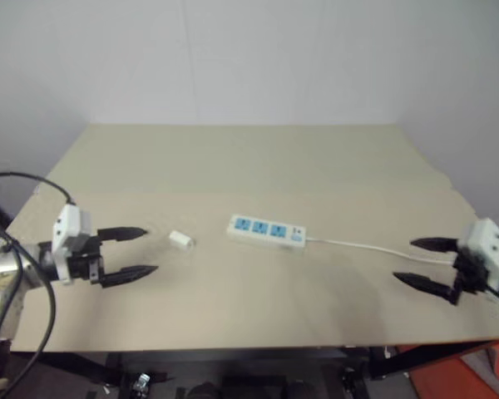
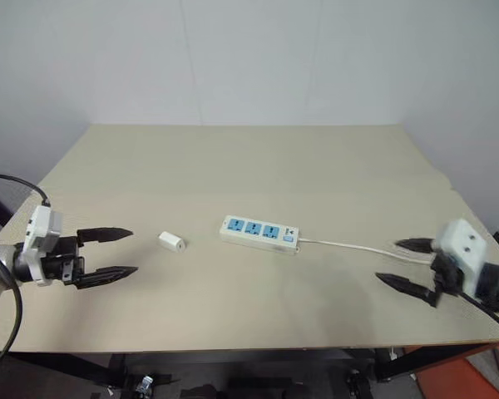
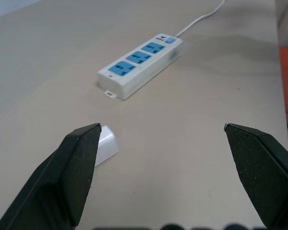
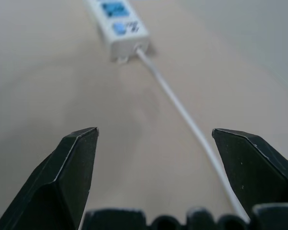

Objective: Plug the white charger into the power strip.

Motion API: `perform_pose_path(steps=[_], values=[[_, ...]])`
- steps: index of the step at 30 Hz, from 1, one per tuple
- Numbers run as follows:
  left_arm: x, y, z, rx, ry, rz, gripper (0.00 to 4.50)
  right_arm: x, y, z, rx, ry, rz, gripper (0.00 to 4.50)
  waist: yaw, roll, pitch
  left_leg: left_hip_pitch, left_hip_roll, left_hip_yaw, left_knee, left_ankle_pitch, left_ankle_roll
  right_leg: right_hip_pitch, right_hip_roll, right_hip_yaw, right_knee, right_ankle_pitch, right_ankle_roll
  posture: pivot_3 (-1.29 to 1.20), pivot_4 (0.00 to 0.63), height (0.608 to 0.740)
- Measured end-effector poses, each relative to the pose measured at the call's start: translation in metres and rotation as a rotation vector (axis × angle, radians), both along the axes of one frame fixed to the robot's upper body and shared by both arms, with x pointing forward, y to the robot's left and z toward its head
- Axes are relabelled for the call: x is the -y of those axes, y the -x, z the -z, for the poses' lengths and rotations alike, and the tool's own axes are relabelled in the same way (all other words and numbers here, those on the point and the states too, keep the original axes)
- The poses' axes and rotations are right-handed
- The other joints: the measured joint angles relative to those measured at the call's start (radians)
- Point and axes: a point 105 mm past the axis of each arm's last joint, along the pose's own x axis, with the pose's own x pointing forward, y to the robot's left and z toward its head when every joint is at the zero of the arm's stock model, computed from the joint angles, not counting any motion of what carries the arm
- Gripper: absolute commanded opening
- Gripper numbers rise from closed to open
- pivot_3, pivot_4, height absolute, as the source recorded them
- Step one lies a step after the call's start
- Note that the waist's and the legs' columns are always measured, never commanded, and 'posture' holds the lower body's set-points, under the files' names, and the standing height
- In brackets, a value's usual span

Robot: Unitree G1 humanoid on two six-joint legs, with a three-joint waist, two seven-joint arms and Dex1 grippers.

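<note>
The right gripper takes hold of the power strip by its switch end (image 1: 296, 235) next, which steadies the power strip for plugging in the white charger (image 1: 180, 240).
The white charger (image 1: 180, 240) lies on its side on the beige table, a short way left of the power strip (image 1: 266, 231), a flat white bar with three blue sockets facing up. A thin white cord (image 1: 362, 246) runs from the strip's switch end to the right. My left gripper (image 1: 143, 253) hovers open just left of the charger, pointing at it; the charger (image 3: 105, 143) sits beside one of its black fingers (image 3: 74, 175). My right gripper (image 1: 416, 261) is open at the table's right edge, over the cord (image 4: 182, 111), pointing toward the strip (image 4: 116, 19).
The beige table (image 1: 249, 166) ends at a white wall behind. An orange object (image 1: 474, 374) sits below the table's front right corner. A black cable (image 1: 21, 274) loops around my left arm.
</note>
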Motion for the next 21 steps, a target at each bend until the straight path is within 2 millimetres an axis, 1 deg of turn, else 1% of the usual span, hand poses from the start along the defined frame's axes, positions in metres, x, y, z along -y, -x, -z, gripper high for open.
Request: perform_pose_path(steps=[2,5,10,13,18,19,21], values=[[0.004,0.000,0.002,-0.006,0.000,0.016,4.50,-0.009,-0.018,0.006,-0.006,-0.044,-0.023,4.45,-0.001,0.000,0.000,-0.001,0.000,0.000,0.000,0.000,0.000,-0.001,0.000,0.000,0.000,0.000,0.000,0.00,0.150,0.740],[0.010,0.000,0.004,-0.010,-0.009,0.041,4.50,-0.023,-0.050,0.013,-0.017,-0.111,-0.042,4.45,-0.001,0.000,0.000,-0.004,-0.001,0.002,-0.001,0.000,0.000,-0.006,0.000,0.001,0.001,0.000,0.000,0.00,0.150,0.740],[0.021,0.003,0.007,-0.016,-0.011,0.077,4.50,-0.048,-0.079,0.021,-0.025,-0.195,-0.105,4.45,0.001,0.000,0.001,-0.007,-0.001,0.003,-0.001,0.000,0.000,-0.009,0.000,0.002,0.001,0.001,0.000,0.00,0.150,0.740],[0.027,0.005,0.009,-0.026,-0.011,0.096,4.50,-0.057,-0.091,0.032,-0.048,-0.153,-0.120,4.45,0.003,0.000,0.001,-0.006,-0.001,0.003,-0.001,0.001,-0.001,-0.009,-0.001,0.002,0.002,0.001,0.000,0.00,0.150,0.740],[0.029,0.006,0.010,-0.024,-0.020,0.104,4.50,-0.063,-0.099,0.064,-0.140,-0.017,-0.111,4.45,-0.003,0.001,0.001,-0.007,-0.001,0.005,-0.001,0.001,-0.001,-0.013,-0.001,0.004,0.004,0.001,-0.001,0.00,0.150,0.740],[0.029,0.006,0.010,-0.024,-0.022,0.104,4.50,-0.064,-0.100,0.066,-0.142,-0.003,-0.112,4.45,-0.005,0.001,0.001,-0.007,-0.001,0.005,-0.001,0.001,-0.001,-0.014,-0.001,0.004,0.005,0.001,-0.001,0.00,0.150,0.740],[0.030,0.006,0.010,-0.024,-0.022,0.105,4.50,-0.068,-0.106,0.063,-0.134,0.020,-0.109,4.45,-0.009,0.001,0.001,-0.007,-0.001,0.006,-0.001,0.001,-0.002,-0.014,-0.001,0.004,0.007,0.001,-0.001,0.00,0.150,0.740]])
